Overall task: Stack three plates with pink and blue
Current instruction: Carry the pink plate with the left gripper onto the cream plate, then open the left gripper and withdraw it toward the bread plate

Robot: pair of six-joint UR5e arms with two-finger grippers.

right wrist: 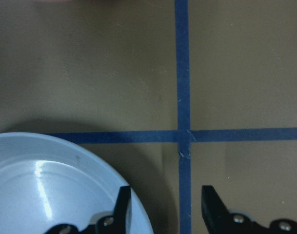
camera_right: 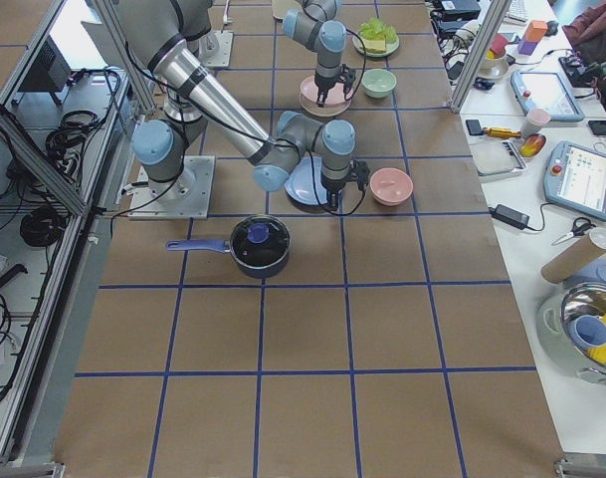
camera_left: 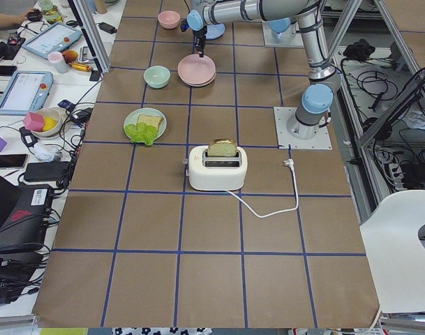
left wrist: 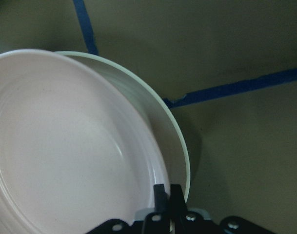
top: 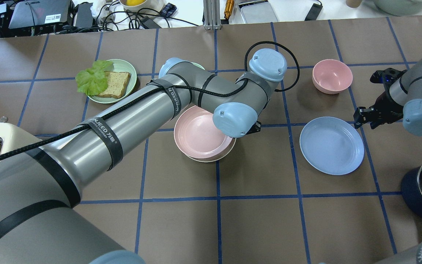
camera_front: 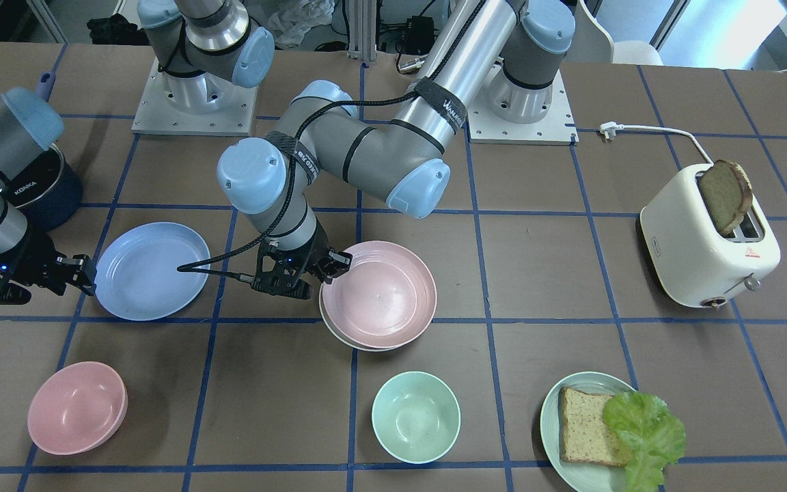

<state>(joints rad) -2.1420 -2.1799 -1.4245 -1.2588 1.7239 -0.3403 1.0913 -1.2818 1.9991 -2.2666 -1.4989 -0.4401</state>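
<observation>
The blue plate (camera_front: pixel 147 270) is much too wide for the open fingers. The plate needs to be pinched next by its thin outer rim (camera_front: pixel 97 275) with my right gripper.
The pale pink plate (camera_front: pixel 380 294) lies on the cream-white plate (camera_front: pixel 347 344) near the table's middle, a little offset. My left gripper (camera_front: pixel 330 268) is shut on the pink plate's rim on the side towards the blue plate; the left wrist view shows its fingertips (left wrist: pixel 160 195) pinching the pink plate (left wrist: pixel 65 146) over the cream rim (left wrist: pixel 158 122). The light blue plate (camera_front: pixel 147 270) lies flat alone. My right gripper (camera_front: pixel 89 277) is open at its edge; in the right wrist view one finger (right wrist: pixel 123 204) is over the blue plate (right wrist: pixel 41 185), the other outside it.
A pink bowl (camera_front: pixel 78 408) and a green bowl (camera_front: pixel 416 417) stand on the operators' side. A green plate (camera_front: pixel 585 378) holds bread and lettuce. A toaster (camera_front: pixel 708 239) with bread stands towards my left. A dark pot (camera_front: pixel 45 191) stands behind my right gripper.
</observation>
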